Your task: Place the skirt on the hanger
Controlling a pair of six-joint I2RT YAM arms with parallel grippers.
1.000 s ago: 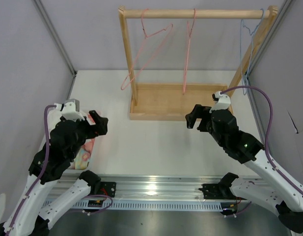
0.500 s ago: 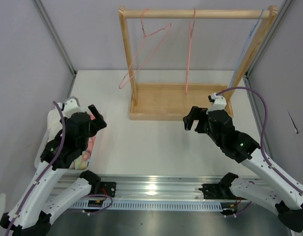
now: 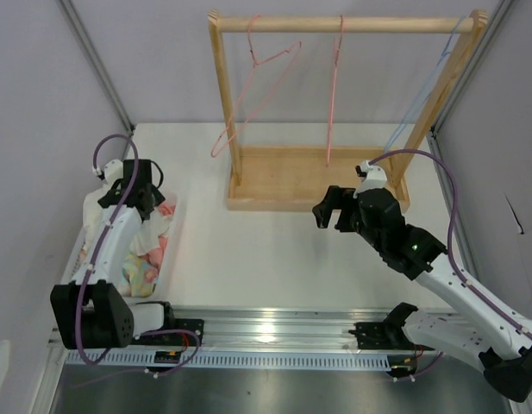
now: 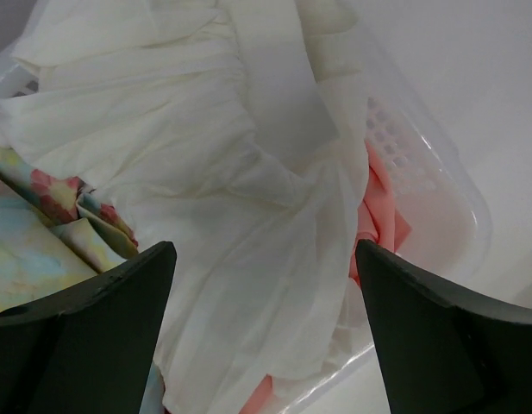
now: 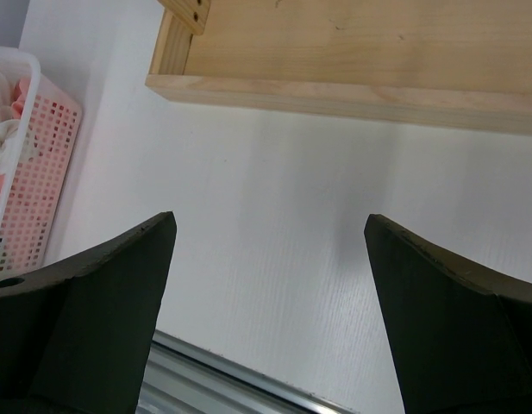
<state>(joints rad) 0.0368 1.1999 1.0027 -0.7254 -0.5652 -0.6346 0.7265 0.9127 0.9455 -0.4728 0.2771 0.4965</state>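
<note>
The white skirt needs to be lifted with its waist opening still reachable for the hanger, so my left gripper needs to grab it by the fold (image 4: 270,179) beside its flat waistband.
The white crinkled skirt (image 4: 240,172) lies on top of the clothes in a clear plastic basket (image 4: 451,185) at the table's left; a bit of it shows in the top view (image 3: 95,205). My left gripper (image 4: 266,345) is open right above the skirt, fingers either side of a fold, holding nothing; in the top view it (image 3: 143,200) points down over the basket's far end. The pale salmon-pink hanger (image 3: 253,90) hangs tilted at the left of the wooden rail. My right gripper (image 3: 333,214) is open and empty above the bare table in front of the rack (image 5: 270,328).
A wooden rack (image 3: 317,177) stands at the back, its base in the right wrist view (image 5: 360,52). A deeper pink hanger (image 3: 333,86) and a light blue hanger (image 3: 425,82) hang on it. Patterned clothes (image 4: 33,250) and a pink cloth (image 4: 378,216) lie under the skirt. The basket (image 5: 33,164) shows at left.
My left arm has stretched forward and turned its gripper down over the basket's far end. My right gripper has drifted slightly left. The hangers sway a little.
</note>
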